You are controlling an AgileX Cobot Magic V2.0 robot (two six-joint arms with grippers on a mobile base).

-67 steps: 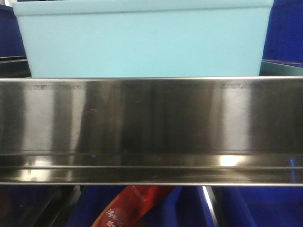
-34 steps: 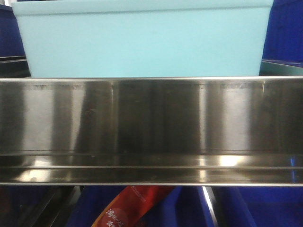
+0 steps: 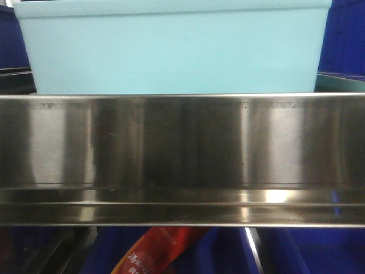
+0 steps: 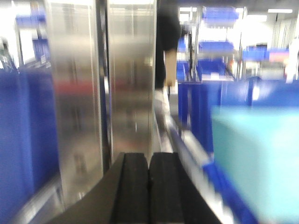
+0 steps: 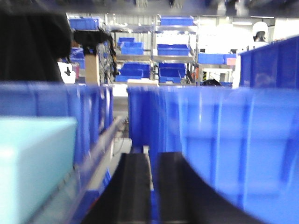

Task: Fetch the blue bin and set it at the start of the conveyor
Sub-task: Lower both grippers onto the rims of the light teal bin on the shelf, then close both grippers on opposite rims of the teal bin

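The blue bin [image 3: 171, 51] is to be fetched for the conveyor start, so the robot's left gripper needs to grab the bin by its rim [image 3: 20, 9] next.
The blue bin [image 3: 171, 51], a light cyan tub, stands on a shelf just behind a stainless-steel rail [image 3: 182, 154] and fills the top of the front view. In the left wrist view it is a blurred block [image 4: 257, 163] to the right of my left gripper [image 4: 149, 156], which is shut and empty. In the right wrist view the bin [image 5: 32, 163] lies to the left of my right gripper [image 5: 154, 156], which is all but shut, with only a thin slit between the fingers, and empty. Neither gripper touches the bin. The conveyor start is out of view.
Dark blue ribbed crates [image 5: 224, 149] stand close on the right of the right gripper and beside the bin [image 3: 342, 34]. A steel upright [image 4: 103, 93] rises left of the left gripper. A red packet [image 3: 157, 254] lies in a crate below the rail.
The bin looks slightly larger and the rail sits a little lower in the front view. Reflections on the rail have shifted. Both wrist views are motion-blurred.
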